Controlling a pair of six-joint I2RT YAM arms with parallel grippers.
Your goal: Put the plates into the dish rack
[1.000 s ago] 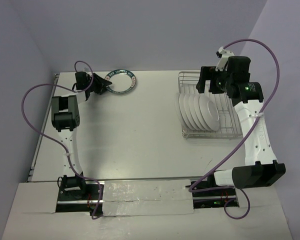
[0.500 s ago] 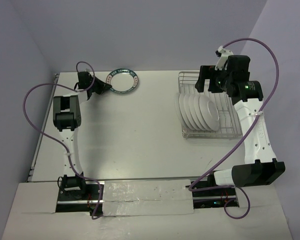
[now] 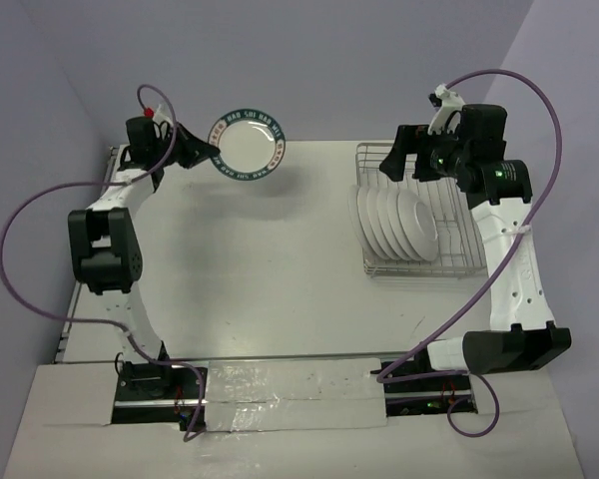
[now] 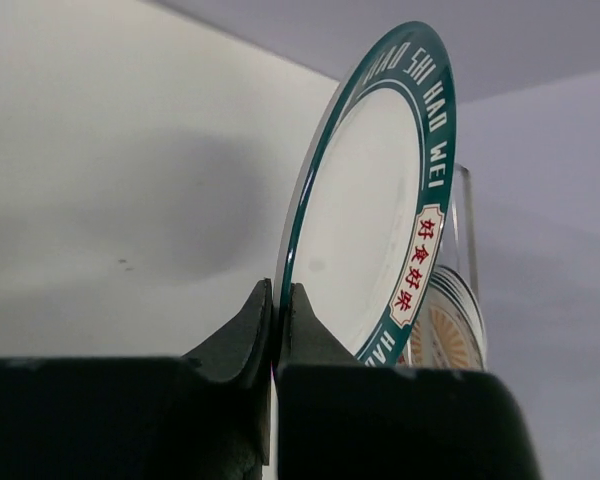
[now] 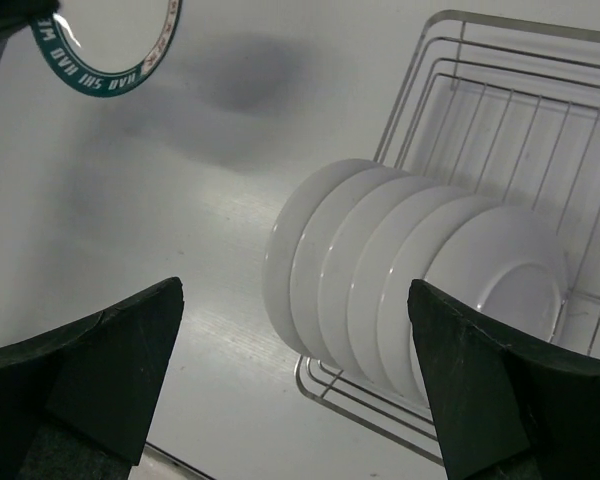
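I will grab the green-rimmed plate's rim with my right gripper next, opposite my left gripper, so that another edge of the plate stays free to go into the rack.
My left gripper is shut on the rim of a green-rimmed white plate, which hangs tilted above the table's far left. In the left wrist view both fingers pinch the lower edge of this plate. The wire dish rack stands at the right with several white plates on edge in it. My right gripper hovers open above the rack's far end. From the right wrist, that gripper looks down on the racked plates and wire bars.
The held plate casts a shadow on the table below it. Purple cables arch over both arms. Walls close in at the back and left. A foil-covered strip runs along the near edge between the arm bases.
My left gripper has shut on the plate's rim and lifted it off the table, tilting it up. The left arm has risen well above the table. The right arm has barely shifted.
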